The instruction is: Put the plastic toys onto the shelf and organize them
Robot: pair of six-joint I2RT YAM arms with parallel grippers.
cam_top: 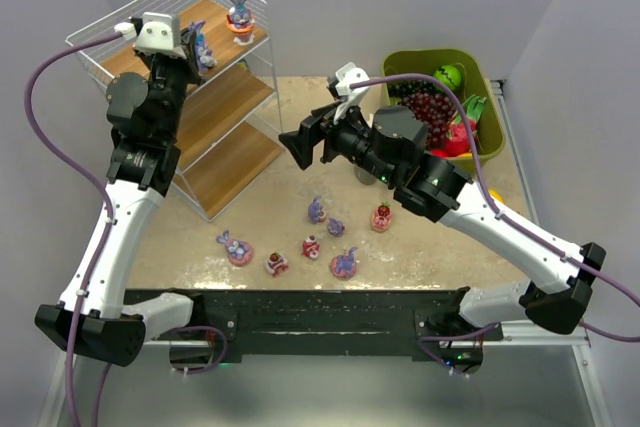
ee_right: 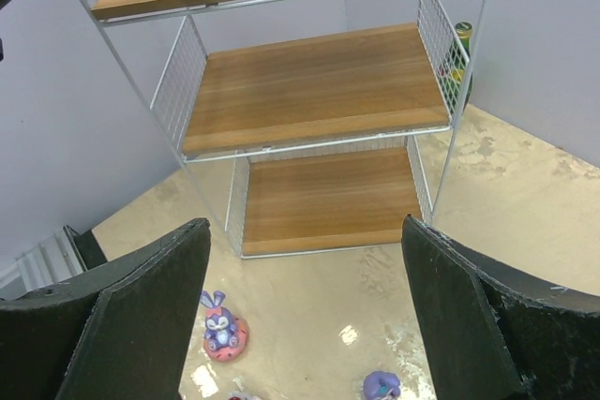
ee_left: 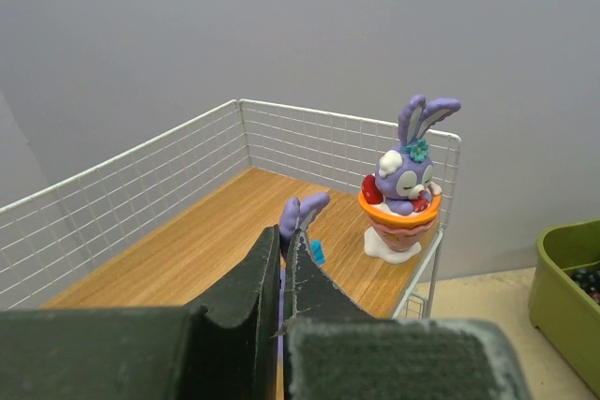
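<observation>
The purple bunny's base is at the flat top board, just inside the board's front edge, so the robot's left gripper should open.
The shelf (cam_top: 215, 97) of white wire and wooden boards stands at the back left. A purple bunny in an orange cup (cam_top: 240, 17) stands on its top board and also shows in the left wrist view (ee_left: 401, 196). My left gripper (cam_top: 200, 47) is over the top board, shut on a purple bunny (ee_left: 302, 214) whose ears stick out past the fingertips. My right gripper (cam_top: 305, 142) is open and empty, above the table, facing the shelf (ee_right: 319, 91). Several toys lie on the table, among them a bunny on a pink base (cam_top: 236, 247) and a red-and-white piece (cam_top: 381, 217).
An olive-green bin (cam_top: 492, 112) at the back right holds grapes (cam_top: 430, 107), a small watermelon (cam_top: 450, 75) and a dragon fruit (cam_top: 460, 137). The shelf's middle board (ee_right: 309, 81) and bottom board (ee_right: 328, 196) are bare. White wire walls rim the top board (ee_left: 141, 185).
</observation>
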